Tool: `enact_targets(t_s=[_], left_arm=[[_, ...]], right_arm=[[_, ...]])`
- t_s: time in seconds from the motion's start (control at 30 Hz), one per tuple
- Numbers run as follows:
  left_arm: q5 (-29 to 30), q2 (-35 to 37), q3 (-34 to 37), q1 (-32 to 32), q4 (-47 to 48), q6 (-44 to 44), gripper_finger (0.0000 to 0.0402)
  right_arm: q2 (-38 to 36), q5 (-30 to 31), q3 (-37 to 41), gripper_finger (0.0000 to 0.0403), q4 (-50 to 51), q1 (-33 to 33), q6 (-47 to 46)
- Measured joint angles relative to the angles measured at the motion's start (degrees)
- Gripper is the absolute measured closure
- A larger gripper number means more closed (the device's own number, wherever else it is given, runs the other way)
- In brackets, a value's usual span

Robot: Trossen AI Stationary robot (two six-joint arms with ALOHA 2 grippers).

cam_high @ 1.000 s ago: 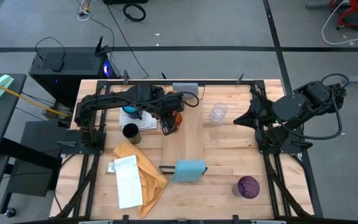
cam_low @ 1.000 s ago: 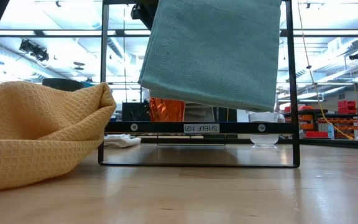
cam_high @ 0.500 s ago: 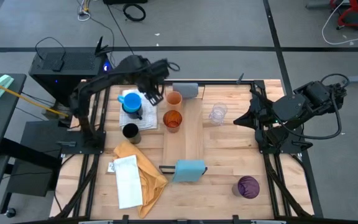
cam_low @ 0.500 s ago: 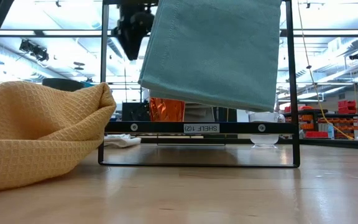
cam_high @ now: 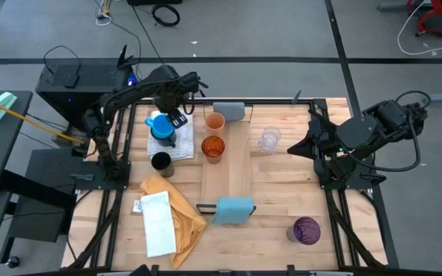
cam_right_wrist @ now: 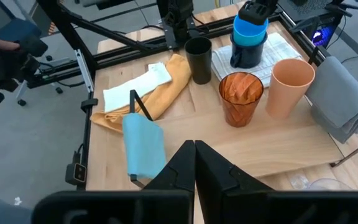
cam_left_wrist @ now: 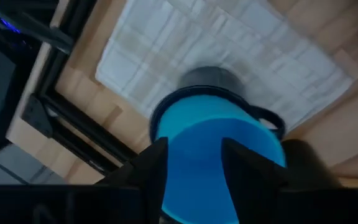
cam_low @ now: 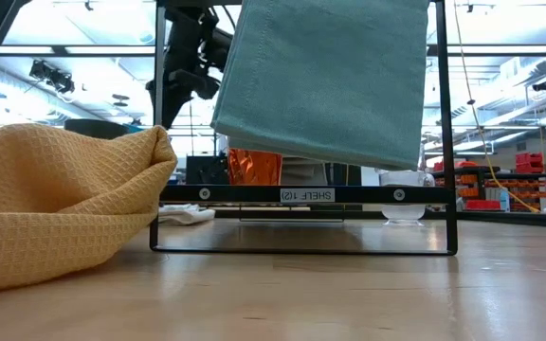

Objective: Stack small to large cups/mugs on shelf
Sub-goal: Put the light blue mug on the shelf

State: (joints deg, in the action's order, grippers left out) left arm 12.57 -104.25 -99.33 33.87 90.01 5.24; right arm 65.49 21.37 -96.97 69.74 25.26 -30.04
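Observation:
My left gripper should next grab the bright blue mug by its rim. Then I will lift that mug out of the navy mug.
The bright blue mug sits nested in the navy mug on a white towel at the far left. My left gripper hangs open just above it; in the left wrist view the mug fills the gap between the fingers. The orange cup and the amber cup stand upright on the shelf, near its grey cloth. The black cup, clear glass and purple cup stand on the table. My right gripper waits shut at the right.
The light blue cloth hangs at the shelf's near end. A yellow cloth and a white cloth lie at the near left. The black frame rails run along the table's sides.
My left gripper has left the amber cup on the shelf, gone up and toward the table's far left, and now hangs over the blue mug. The amber cup stays upright on the shelf next to the orange cup.

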Motion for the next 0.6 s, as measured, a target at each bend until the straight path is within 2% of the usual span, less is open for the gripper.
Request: enact_targets(t_s=[0.43, 0.6], left_arm=[[0.27, 1.18, 0.01, 0.47, -0.02, -8.46, 0.0237], [0.24, 1.18, 0.01, 1.71, -0.02, -8.64, 0.0237]], right_arm=[[1.44, 1.10, 0.00, 0.0391, -1.17, 0.02, -0.92], [1.56, 1.09, 0.00, 0.0391, -1.21, 0.02, -1.29]])
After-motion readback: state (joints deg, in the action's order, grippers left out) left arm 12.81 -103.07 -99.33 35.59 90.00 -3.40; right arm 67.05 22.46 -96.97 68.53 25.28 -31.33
